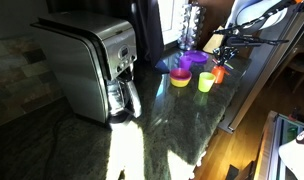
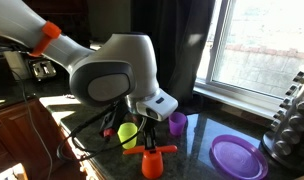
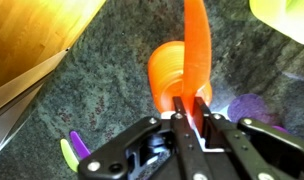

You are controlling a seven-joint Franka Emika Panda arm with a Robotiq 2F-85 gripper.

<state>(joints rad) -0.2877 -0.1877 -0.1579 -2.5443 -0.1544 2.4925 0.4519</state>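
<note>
I should open my gripper now, because the orange utensil is lying level across the orange cup's rim.
My gripper is shut on the middle of a long orange utensil. The utensil reaches over the mouth of an orange cup on the dark stone counter. In an exterior view the gripper hangs straight down over the orange cup, with the utensil lying level across the cup's rim. In an exterior view the gripper is at the far right end of the counter above the orange cup.
A green cup, a purple cup and a purple plate stand around the orange cup. A yellow bowl and a steel coffee maker are further along. The counter's edge runs to one side, and a window is behind.
</note>
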